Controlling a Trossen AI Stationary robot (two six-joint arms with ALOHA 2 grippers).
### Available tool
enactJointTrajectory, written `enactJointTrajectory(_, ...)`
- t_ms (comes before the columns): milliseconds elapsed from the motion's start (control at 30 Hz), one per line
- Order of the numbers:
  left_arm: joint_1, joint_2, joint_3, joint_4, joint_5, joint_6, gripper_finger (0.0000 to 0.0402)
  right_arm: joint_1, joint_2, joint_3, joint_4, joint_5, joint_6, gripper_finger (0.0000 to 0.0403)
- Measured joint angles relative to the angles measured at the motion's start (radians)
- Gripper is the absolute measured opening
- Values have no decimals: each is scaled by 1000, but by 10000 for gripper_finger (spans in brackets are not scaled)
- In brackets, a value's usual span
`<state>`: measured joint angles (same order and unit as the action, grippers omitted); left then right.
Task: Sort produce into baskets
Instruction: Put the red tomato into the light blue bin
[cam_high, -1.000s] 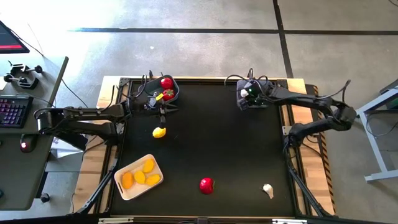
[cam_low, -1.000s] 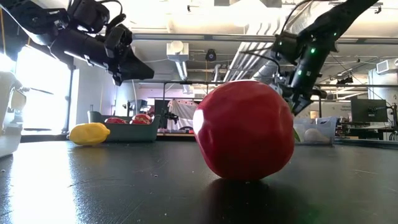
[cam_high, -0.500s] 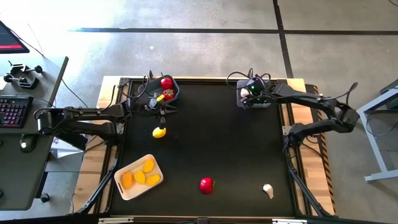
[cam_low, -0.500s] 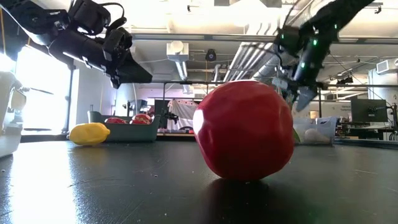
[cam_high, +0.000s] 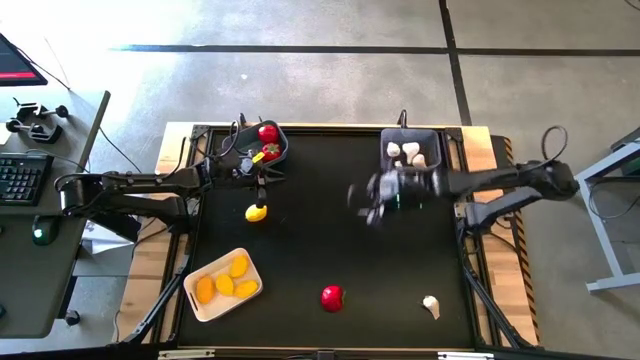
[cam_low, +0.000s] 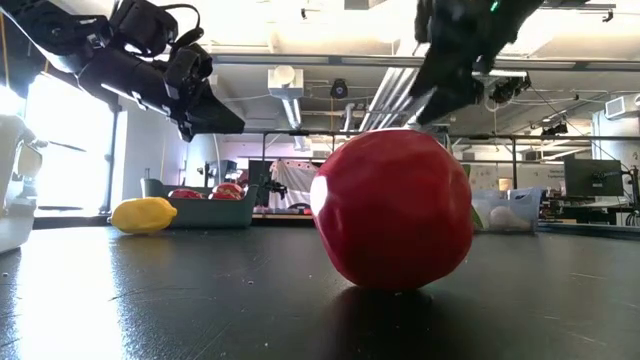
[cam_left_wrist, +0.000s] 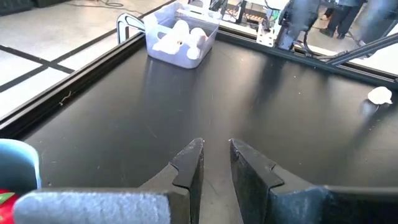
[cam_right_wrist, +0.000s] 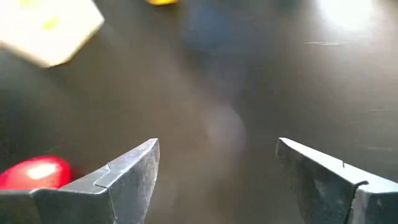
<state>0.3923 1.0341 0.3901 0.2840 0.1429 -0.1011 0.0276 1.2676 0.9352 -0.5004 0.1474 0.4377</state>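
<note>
Next, my right gripper grabs the loose red piece by its round sides to sort it into the grey-blue bin (cam_high: 272, 148).
My right gripper (cam_high: 368, 208) hangs wide open above the table's middle right, nothing between its fingers (cam_right_wrist: 217, 162). My left gripper (cam_high: 262, 185) hovers just beyond a loose lemon (cam_high: 257, 212), its fingers (cam_left_wrist: 214, 163) a narrow gap apart and empty. A red piece (cam_high: 332, 297) and a garlic bulb (cam_high: 431, 305) lie on the black mat near the front edge. The grey-blue bin (cam_high: 272, 148) at the far left holds red pieces. The grey rectangular bin (cam_high: 412, 150) at the far right holds garlic bulbs. The cream tray (cam_high: 223, 283) at the near left holds orange-yellow pieces.
The black mat (cam_high: 330, 240) lies bare between the bins and the loose pieces. A raised frame (cam_left_wrist: 74, 93) runs along the table's edges. Desks with a keyboard (cam_high: 20, 178) stand off the table's left side.
My right gripper has opened above the grey rectangular bin, then swung fast away from it toward the table's middle and near side, rising in the low view. The bin's garlic bulbs now show uncovered.
</note>
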Motion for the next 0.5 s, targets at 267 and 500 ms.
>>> enactJointTrajectory(267, -5, 0, 0, -2, 4, 0, 64, 337, 184, 19, 256, 35, 157, 311)
enactJointTrajectory(500, -17, 0, 0, -3, 4, 0, 65, 479, 446, 219, 234, 39, 131, 311)
